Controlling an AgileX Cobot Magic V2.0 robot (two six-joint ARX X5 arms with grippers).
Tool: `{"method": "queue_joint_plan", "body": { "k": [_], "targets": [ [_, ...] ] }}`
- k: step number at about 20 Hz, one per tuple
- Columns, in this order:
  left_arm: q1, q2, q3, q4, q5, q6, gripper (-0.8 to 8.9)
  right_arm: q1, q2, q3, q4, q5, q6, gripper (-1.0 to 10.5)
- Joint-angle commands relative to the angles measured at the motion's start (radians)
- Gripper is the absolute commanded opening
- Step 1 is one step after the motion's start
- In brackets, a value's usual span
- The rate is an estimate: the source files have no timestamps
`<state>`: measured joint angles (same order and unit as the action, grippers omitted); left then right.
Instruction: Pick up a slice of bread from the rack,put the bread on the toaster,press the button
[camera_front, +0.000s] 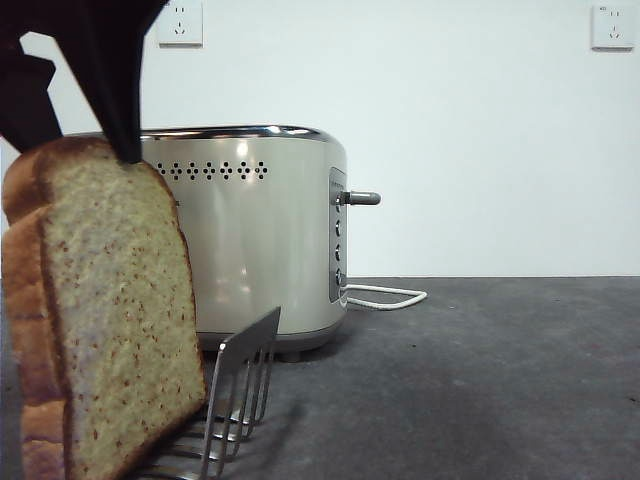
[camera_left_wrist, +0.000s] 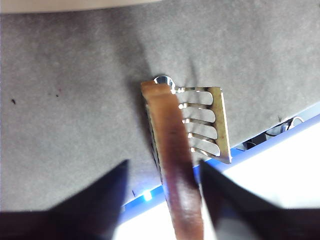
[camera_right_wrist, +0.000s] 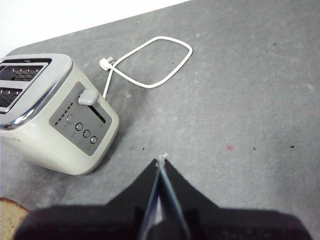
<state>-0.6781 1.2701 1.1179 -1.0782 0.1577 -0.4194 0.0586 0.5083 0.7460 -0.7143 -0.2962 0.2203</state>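
Observation:
The left gripper takes hold of the slice of bread (camera_front: 120, 320) by its top crust edge (camera_front: 90, 150) next, to lift it out for toasting.
The slice of bread (camera_front: 110, 320) stands upright in the rack (camera_front: 245, 370) at the near left, in front of the toaster (camera_front: 250, 240). My left gripper (camera_front: 85, 150) comes down from the top left over the slice's top edge. In the left wrist view it (camera_left_wrist: 162, 167) is open around the slice (camera_left_wrist: 172, 140): one jaw lies against the crust, the other stands apart from it. The rack (camera_left_wrist: 205, 120) shows beyond. My right gripper (camera_right_wrist: 160, 161) is shut and empty, hovering near the toaster (camera_right_wrist: 45, 125). The lever (camera_front: 362, 198) sticks out of the side panel, raised (camera_right_wrist: 89, 96).
A white power cable (camera_front: 390, 295) loops on the dark grey table beside the toaster, seen too in the right wrist view (camera_right_wrist: 150, 60). Two wall sockets (camera_front: 180, 22) (camera_front: 612, 25) sit high on the white wall. The table's front edge runs just past the rack.

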Motion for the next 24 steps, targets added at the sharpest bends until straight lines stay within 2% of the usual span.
{"method": "queue_joint_plan", "body": {
  "k": [1,7,8,10,12,20,24],
  "targets": [
    [-0.005,0.010,-0.006,0.006,-0.003,0.013,3.77,0.000,0.000,0.005,0.002,-0.003,-0.008,0.0],
    [-0.043,0.039,-0.006,0.006,-0.001,0.020,3.68,0.000,0.000,0.005,0.002,-0.003,-0.008,0.0],
    [-0.051,0.047,-0.006,0.005,-0.002,0.020,3.04,0.000,0.000,0.005,0.002,-0.003,-0.008,0.0],
    [-0.058,0.059,-0.006,0.002,-0.002,0.020,1.01,0.000,0.000,0.005,-0.002,-0.003,-0.008,0.0],
    [-0.058,0.061,-0.006,0.002,-0.002,0.021,-0.09,0.000,0.000,0.005,-0.016,-0.003,-0.008,0.0],
    [-0.058,0.057,0.012,0.002,0.007,0.024,-0.08,0.000,0.000,0.005,-0.046,-0.003,-0.016,0.0],
    [-0.058,0.054,0.095,-0.024,0.007,0.037,-0.08,0.000,0.000,0.005,-0.047,-0.003,-0.016,0.0]
  ]
}}
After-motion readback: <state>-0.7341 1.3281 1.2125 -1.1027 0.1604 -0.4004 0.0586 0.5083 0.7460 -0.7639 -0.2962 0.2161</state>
